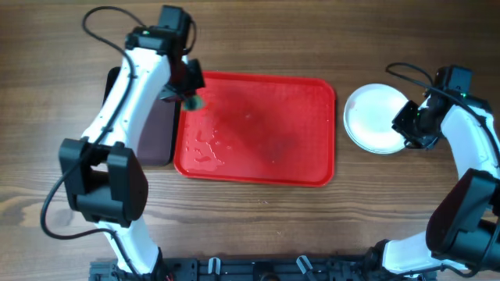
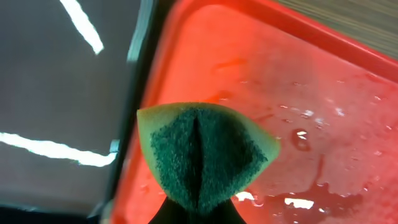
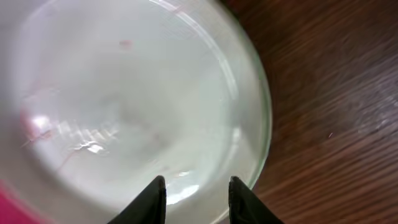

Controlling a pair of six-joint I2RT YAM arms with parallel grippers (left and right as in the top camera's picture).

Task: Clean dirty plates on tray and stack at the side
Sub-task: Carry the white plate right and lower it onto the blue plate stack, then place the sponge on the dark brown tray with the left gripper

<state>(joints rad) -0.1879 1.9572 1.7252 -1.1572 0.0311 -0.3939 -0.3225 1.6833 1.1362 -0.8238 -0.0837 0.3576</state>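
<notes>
The sponge [image 2: 202, 155] would land in the red tray if I opened my left gripper now, as the tray's wet corner is below, beside the black tray. I should keep holding it and move about 12 cm to the left and about 5 cm down first, then let go of it on the black tray.
The red tray [image 1: 305, 168] holds no plates, only wet streaks [image 1: 209, 148]. Right of it on the wood lies a pale round plate [image 1: 375, 117], and a second rim edge seems to peek out beneath it. In the right wrist view the plate [image 3: 124, 106] is glossy with faint pink traces. My right gripper [image 1: 408, 131] [image 3: 196, 190] hovers over its right edge, open, with nothing between the fingers [image 3: 155, 196]. My left gripper [image 1: 190, 92] [image 2: 198, 214] is shut on a folded green-and-yellow sponge [image 2: 202, 155] above the tray's [image 2: 323, 74] far-left corner.
A smaller black tray [image 1: 160, 133] [image 2: 56, 93] lies against the red tray's left side, partly under my left arm. Bare wooden table [image 3: 336, 124] surrounds the plate on the right. Puddles of water [image 2: 311, 199] sit on the red tray's left half.
</notes>
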